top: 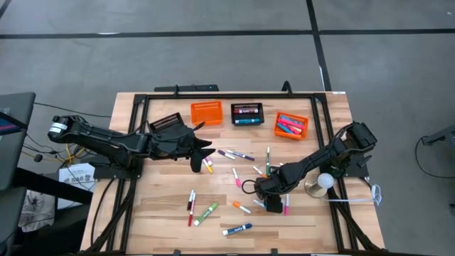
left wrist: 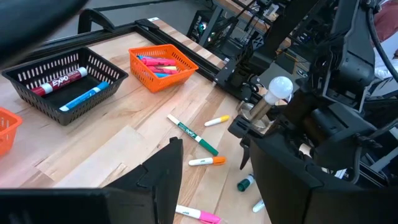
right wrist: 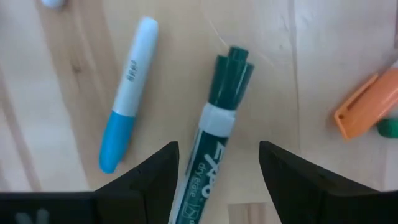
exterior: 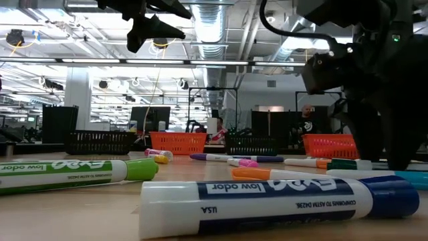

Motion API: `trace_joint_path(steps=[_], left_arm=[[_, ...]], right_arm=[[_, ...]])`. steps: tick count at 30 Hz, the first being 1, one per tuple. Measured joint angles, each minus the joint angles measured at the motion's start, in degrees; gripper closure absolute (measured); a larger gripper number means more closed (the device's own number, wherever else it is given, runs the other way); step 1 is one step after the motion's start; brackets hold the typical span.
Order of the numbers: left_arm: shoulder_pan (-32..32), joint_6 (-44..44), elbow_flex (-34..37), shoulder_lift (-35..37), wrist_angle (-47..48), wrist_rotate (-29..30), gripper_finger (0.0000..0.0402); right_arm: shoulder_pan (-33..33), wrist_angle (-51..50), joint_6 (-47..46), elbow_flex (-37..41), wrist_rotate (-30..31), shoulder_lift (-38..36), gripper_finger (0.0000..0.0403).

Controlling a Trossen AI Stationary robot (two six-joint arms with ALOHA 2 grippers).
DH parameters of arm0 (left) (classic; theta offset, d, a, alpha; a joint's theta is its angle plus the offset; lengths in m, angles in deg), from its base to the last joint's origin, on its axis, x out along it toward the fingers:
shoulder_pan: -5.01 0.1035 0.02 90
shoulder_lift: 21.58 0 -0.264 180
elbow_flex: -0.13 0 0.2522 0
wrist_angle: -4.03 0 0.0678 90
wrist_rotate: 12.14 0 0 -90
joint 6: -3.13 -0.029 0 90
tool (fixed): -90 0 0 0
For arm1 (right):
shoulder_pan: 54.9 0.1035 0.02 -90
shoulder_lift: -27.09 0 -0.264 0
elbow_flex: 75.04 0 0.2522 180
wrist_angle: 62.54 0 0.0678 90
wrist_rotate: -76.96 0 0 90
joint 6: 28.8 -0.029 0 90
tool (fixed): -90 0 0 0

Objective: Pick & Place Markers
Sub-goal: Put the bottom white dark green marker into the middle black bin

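Note:
My right fingers are low around the dark green marker (right wrist: 214, 155), ready to close and catch it.
Several capped markers lie scattered flat on the wooden table (top: 163, 213): a purple one (top: 242, 154), a pink one (top: 237, 176), a green one (top: 206, 213) and a blue one (top: 237, 229), which is large in the low view (exterior: 281, 201). My right gripper (top: 269, 201) is low over the table and open. Its fingers (right wrist: 152, 180) stand on either side of a dark green marker (right wrist: 214, 155) without touching it. A blue-capped marker (right wrist: 127, 99) lies beside it. My left gripper (top: 201, 158) is open and raised above the table (exterior: 150, 27).
Along the far edge stand a black basket (top: 167, 122), an orange basket (top: 206, 112), a black basket (top: 247, 114) holding markers and an orange basket (top: 291, 126) holding markers. A white ball on a brass base (top: 323, 183) stands beside the right arm. A black frame (top: 227, 94) borders the table.

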Motion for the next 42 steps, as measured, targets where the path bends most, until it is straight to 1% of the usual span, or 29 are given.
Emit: trace_joint_path(steps=[6,13,16,25,30,35,42], left_arm=[[0.00,0.00,0.01,0.00,0.02,0.00,0.0215],[0.00,0.00,0.00,0.00,0.04,0.00,0.0215],[0.00,0.02,0.00,0.00,0.04,0.00,0.0215],[0.02,0.02,0.00,0.00,0.06,0.02,0.0215],[0.02,0.02,0.01,0.00,0.05,0.02,0.0215],[0.02,0.00,0.00,0.00,0.07,0.02,0.0215],[0.02,-0.80,0.00,0.00,0.09,0.02,0.0215]], right_arm=[[-0.04,2.81,-0.40,2.47,-1.25,-0.34,0.0188],[-0.09,2.94,-0.44,2.60,-1.44,-0.24,0.0193],[-0.10,2.90,-0.46,2.66,-1.44,-0.22,0.0208],[-0.13,2.68,-0.22,2.77,-1.07,-0.31,0.0293],[-0.12,2.74,0.44,2.97,-0.34,-1.26,0.0327],[-0.22,3.15,2.48,2.93,-2.22,-3.72,0.0346],[-3.31,2.03,6.11,2.91,-0.54,-10.51,0.0346]])
